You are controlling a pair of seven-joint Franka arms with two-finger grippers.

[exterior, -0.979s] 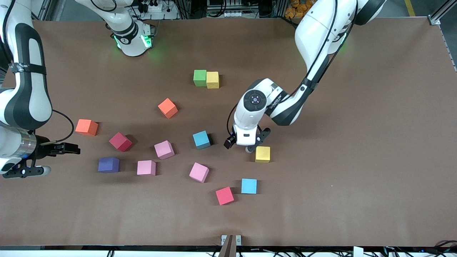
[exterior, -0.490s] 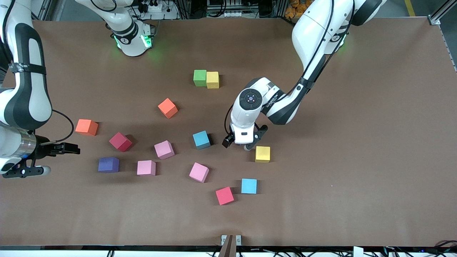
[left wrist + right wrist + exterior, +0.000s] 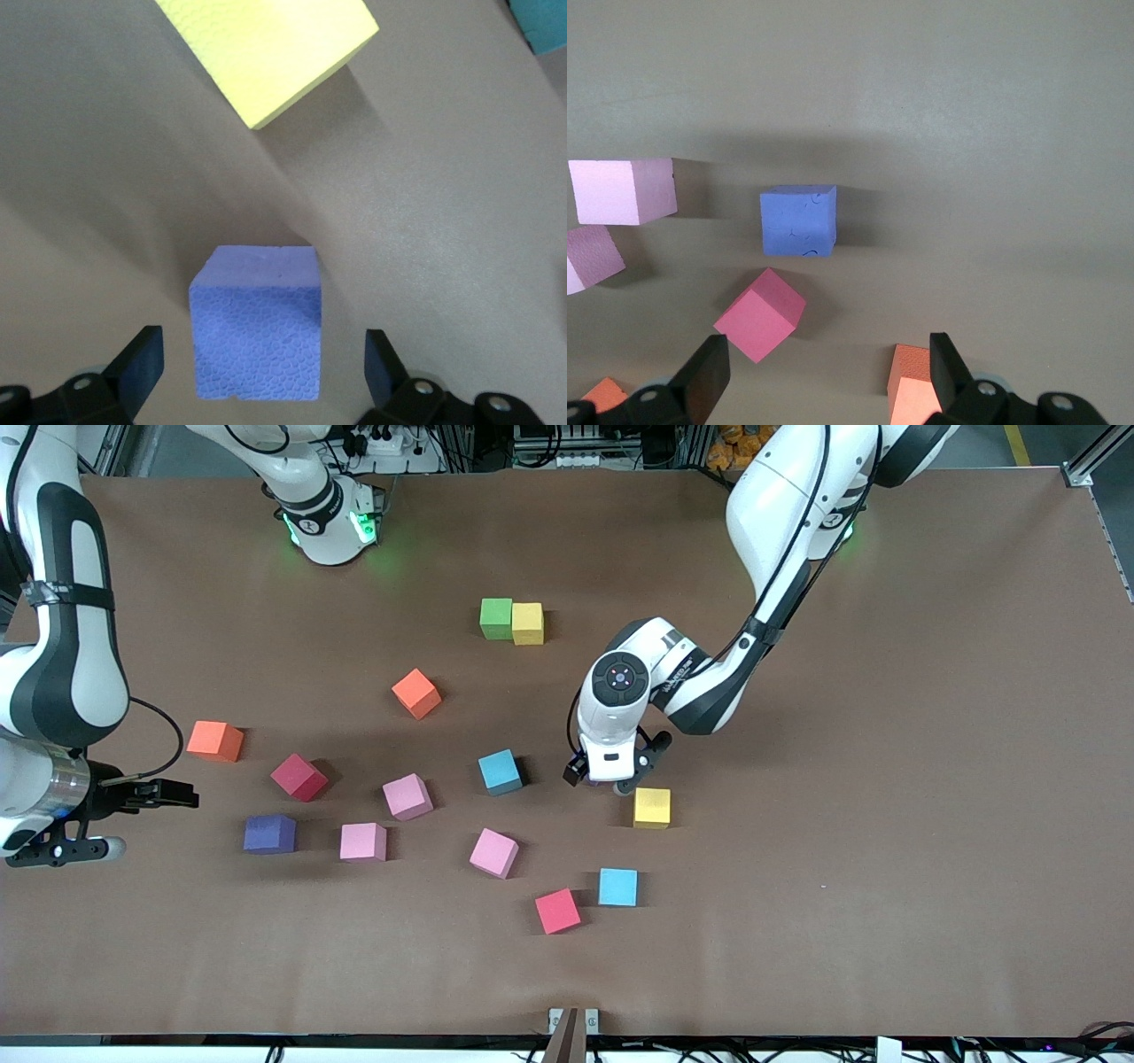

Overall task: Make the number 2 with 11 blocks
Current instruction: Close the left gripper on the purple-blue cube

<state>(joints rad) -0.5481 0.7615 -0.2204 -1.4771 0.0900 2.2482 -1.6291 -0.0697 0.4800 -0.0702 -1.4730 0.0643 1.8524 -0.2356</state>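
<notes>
My left gripper's fingers stop short of the purple block's sides in the left wrist view, so it should move down about 3 cm first, before it closes on the block.
My left gripper (image 3: 611,775) hangs low over the table, open, beside a yellow block (image 3: 652,807). In the left wrist view a purple block (image 3: 255,323) sits on the table between its fingers (image 3: 142,365), touching neither. The yellow block (image 3: 266,53) lies just past it. In the front view my hand hides this purple block. A green block (image 3: 496,617) and a yellow block (image 3: 528,623) touch side by side near the arms' bases. My right gripper (image 3: 106,821) waits open at the right arm's end of the table. The number 2 is out of view.
Loose blocks lie spread out: orange (image 3: 416,693), orange (image 3: 214,740), red (image 3: 299,777), purple (image 3: 269,834), pink (image 3: 407,796), pink (image 3: 363,841), pink (image 3: 493,853), teal (image 3: 500,771), red (image 3: 558,911), light blue (image 3: 617,887). The right wrist view shows purple (image 3: 799,220), red (image 3: 760,314) and orange (image 3: 917,398) blocks.
My left hand has shifted slightly and turned a little over the purple block, staying open. The right arm and all the blocks are where they were.
</notes>
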